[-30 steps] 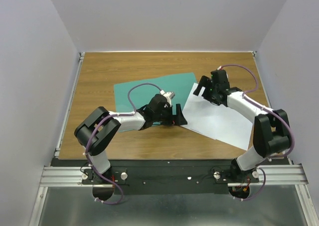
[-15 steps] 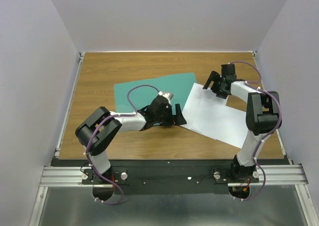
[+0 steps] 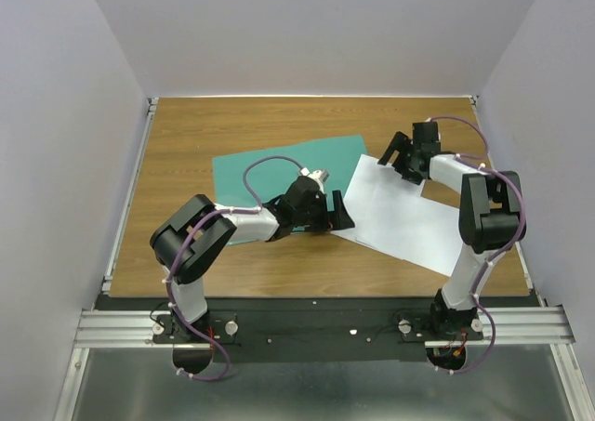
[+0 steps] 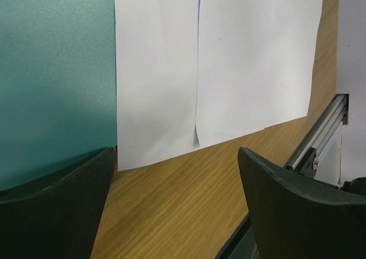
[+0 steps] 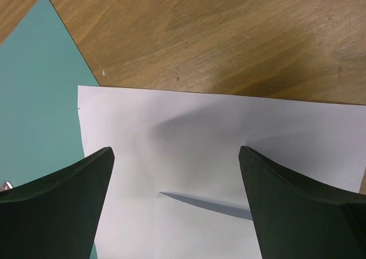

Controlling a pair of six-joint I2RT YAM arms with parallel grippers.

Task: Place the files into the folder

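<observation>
The near corner of the white file is beside the folder. My left gripper will grab the file by that corner, so its far part stays free to go into the folder.
The teal-green folder (image 3: pixel 279 165) lies closed and flat on the wooden table, left of centre. The two white files (image 3: pixel 400 212) lie overlapped to its right, their left corner beside the folder's right edge. My left gripper (image 3: pixel 341 218) is open and low over bare wood at the near-left corner of the sheets. In the left wrist view the folder (image 4: pixel 57 70) and both sheets (image 4: pixel 257 53) lie beyond the open gripper (image 4: pixel 174 207). My right gripper (image 3: pixel 398 156) is open above the sheets' far corner. The right wrist view shows that gripper (image 5: pixel 174 207), the paper (image 5: pixel 217 139) and the folder's edge (image 5: pixel 40 87).
The table is walled on the left, back and right. A metal rail (image 3: pixel 316 323) with both arm bases runs along the near edge; it also shows in the left wrist view (image 4: pixel 320 133). Bare wood (image 3: pixel 186 133) lies round the folder and sheets.
My right gripper has swung from over the sheets' left part to their far corner, then held still. My left gripper has edged slightly right toward the sheets' corner.
</observation>
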